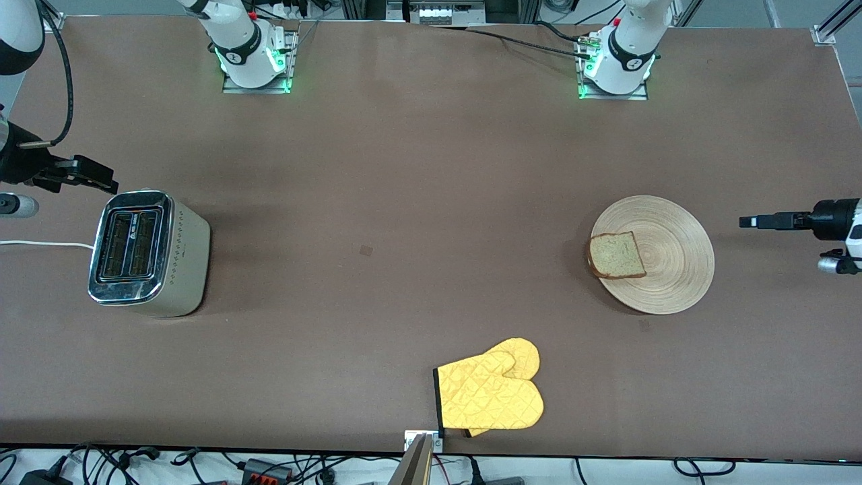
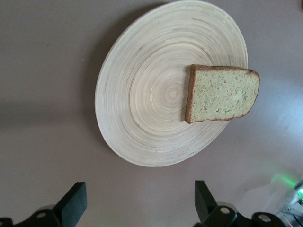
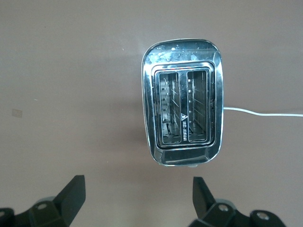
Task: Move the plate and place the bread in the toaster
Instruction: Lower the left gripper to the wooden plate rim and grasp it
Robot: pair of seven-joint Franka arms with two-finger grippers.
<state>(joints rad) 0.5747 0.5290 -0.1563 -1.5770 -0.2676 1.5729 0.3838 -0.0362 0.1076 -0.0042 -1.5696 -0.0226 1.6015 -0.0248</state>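
Note:
Next, my left gripper should grab the light-wood plate by its bare rim [image 1: 712, 257], to move the plate with its bread closer to the toaster [image 1: 145, 252].
The light-wood plate [image 1: 667, 269] lies toward the left arm's end of the table. The bread [image 1: 616, 255] rests on the plate's rim on the side toward the table's middle. My left gripper [image 1: 744, 221] is open and empty, up over the bare table beside the plate. The left wrist view shows the plate [image 2: 147, 109] and bread [image 2: 221, 93] ahead of that gripper [image 2: 140, 198]. The toaster [image 1: 145, 252] stands toward the right arm's end, both slots empty. My right gripper [image 1: 108, 182] is open and empty, over the table beside the toaster [image 3: 182, 118], as its wrist view [image 3: 139, 196] shows.
A pair of yellow oven mitts [image 1: 491, 394] lies near the table's edge closest to the front camera, about midway along it. The toaster's white cord [image 1: 40, 244] runs off toward the right arm's end of the table.

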